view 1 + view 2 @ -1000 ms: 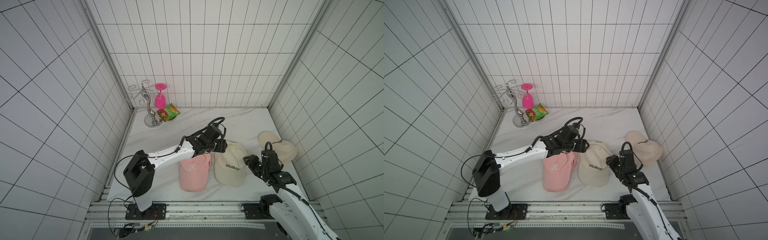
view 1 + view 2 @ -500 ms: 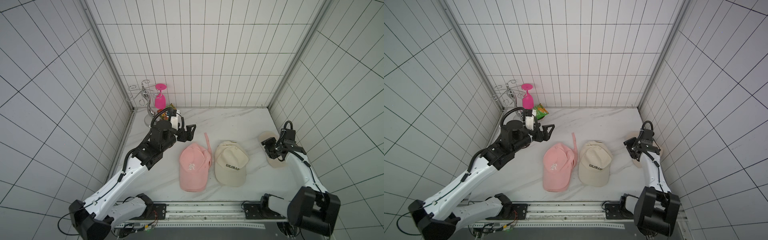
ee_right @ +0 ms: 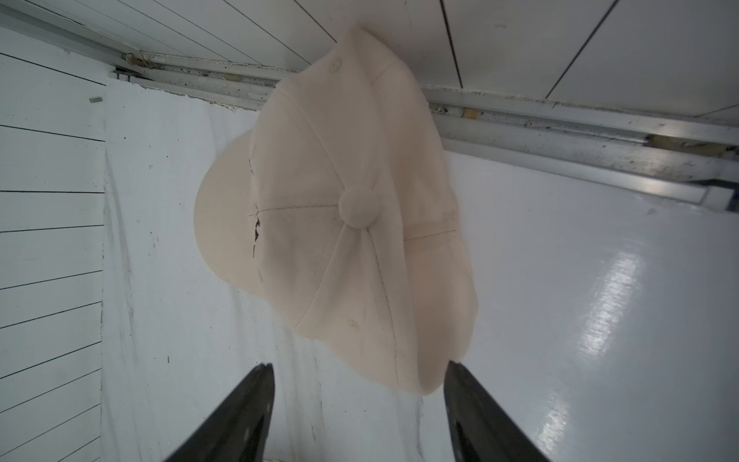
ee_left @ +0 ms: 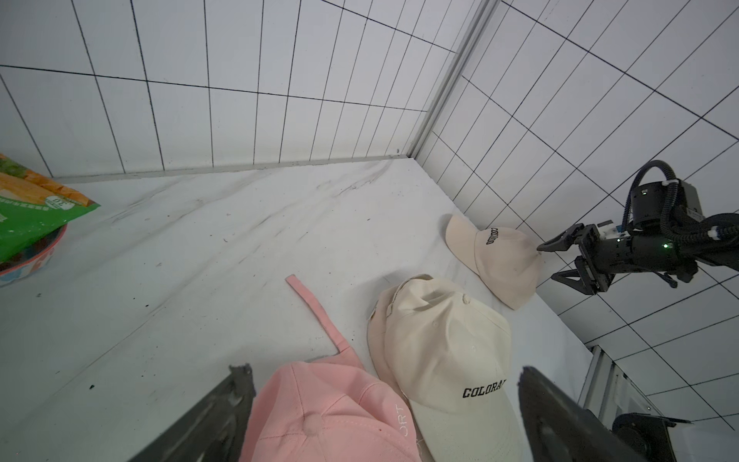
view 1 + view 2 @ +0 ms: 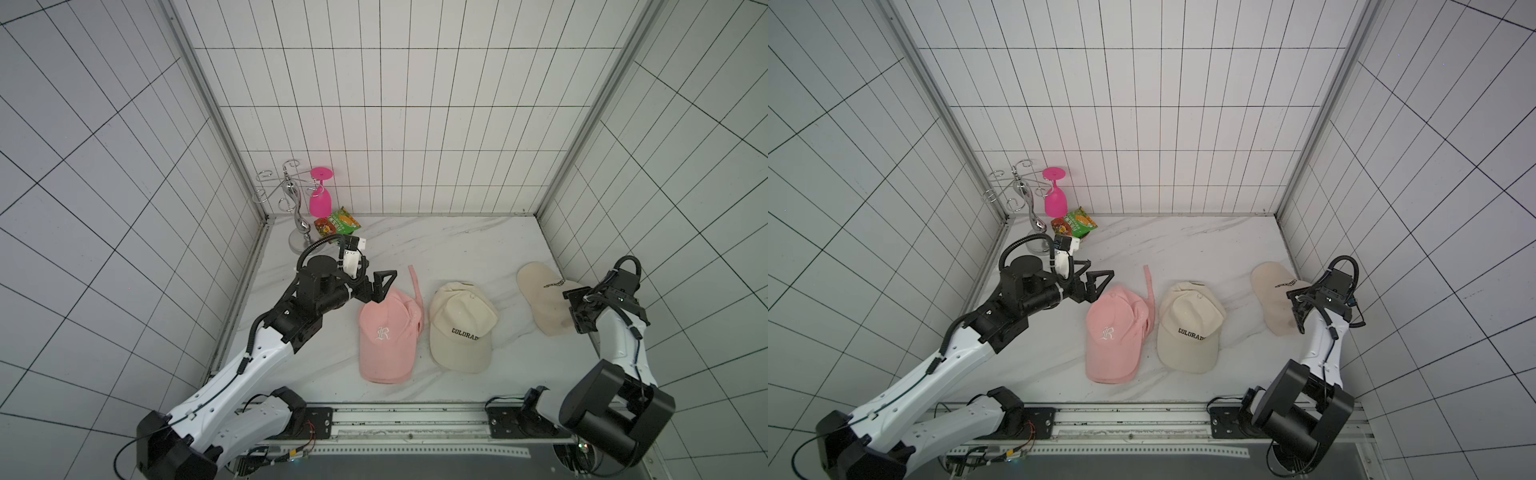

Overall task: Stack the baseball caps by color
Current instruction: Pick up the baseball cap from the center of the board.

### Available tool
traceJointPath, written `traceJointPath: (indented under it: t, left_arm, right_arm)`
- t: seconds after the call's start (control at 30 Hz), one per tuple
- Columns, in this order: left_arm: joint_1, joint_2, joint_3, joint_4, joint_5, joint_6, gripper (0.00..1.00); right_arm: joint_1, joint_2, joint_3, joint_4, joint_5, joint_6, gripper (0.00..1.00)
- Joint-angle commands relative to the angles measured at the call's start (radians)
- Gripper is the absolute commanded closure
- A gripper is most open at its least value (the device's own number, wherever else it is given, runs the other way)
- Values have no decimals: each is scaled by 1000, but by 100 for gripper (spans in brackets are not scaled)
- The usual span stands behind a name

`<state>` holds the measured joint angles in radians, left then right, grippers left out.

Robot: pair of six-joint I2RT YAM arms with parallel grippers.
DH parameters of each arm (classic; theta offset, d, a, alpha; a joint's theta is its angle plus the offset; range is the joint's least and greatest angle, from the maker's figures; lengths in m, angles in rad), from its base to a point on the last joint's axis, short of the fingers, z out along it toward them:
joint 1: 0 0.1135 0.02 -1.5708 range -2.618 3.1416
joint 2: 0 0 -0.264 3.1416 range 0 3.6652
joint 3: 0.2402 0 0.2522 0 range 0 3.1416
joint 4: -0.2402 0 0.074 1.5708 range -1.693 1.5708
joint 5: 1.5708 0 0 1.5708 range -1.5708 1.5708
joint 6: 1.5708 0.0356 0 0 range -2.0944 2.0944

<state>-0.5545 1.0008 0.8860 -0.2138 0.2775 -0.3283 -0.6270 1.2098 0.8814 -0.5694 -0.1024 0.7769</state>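
My right gripper grabs the further cream cap's top fold close to its button next, so the brim and the top's opposite side stay free for stacking over the COLORADO cap.
A pink baseball cap [image 5: 388,332] [image 5: 1113,332] with a white "R" lies front centre, its strap [image 5: 415,286] trailing toward the back. Only one brim shows there. Beside it lies a cream "COLORADO" cap [image 5: 461,328] [image 5: 1190,324] with another layer under it. A further cream cap [image 5: 544,299] [image 3: 352,220] lies by the right wall. My left gripper [image 5: 380,286] [image 4: 382,368] hangs open well above the pink cap, a little behind and to the left of it, holding nothing. My right gripper [image 5: 575,311] [image 3: 358,365] is open at the rear edge of the right cream cap, whose fabric reaches in between the fingertips [image 3: 452,368].
A hot-pink goblet [image 5: 321,199] hangs on a chrome wire rack [image 5: 297,216] in the back left corner. A green snack packet [image 5: 341,220] lies on a small bowl beside it. The tiled right wall [image 5: 582,249] stands close behind the right cream cap.
A second ago my left gripper reached over the pink cap; it has drawn back left and opened. My right arm swung from the front to the right cream cap, and its jaws have widened.
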Motion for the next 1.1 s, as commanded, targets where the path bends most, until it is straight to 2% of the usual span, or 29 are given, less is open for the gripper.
traceJointPath:
  t: [0.0,0.2,0.5,0.6,0.73,0.93,1.07]
  left_arm:
    - [3,1,-4,50,65,16,1]
    - [3,-5,-15,70,58,26,1]
    - [5,-12,-32,76,21,35,1]
    - [5,-16,-36,74,13,41,1]
    - [4,-18,-39,72,4,47,1]
    - [4,-18,-44,77,-3,48,1]
    - [7,-23,-63,105,-15,46,1]
  right_arm:
    - [-7,4,12,3,98,-24,27]
    - [-8,102,-28,142,-20,21,29]
    - [-5,201,-68,251,-120,31,53]
    - [-4,201,-72,267,-145,5,68]
    - [16,149,-68,281,-178,-58,98]
    - [159,-9,-15,229,-105,-181,100]
    - [329,-89,50,188,-86,-286,100]
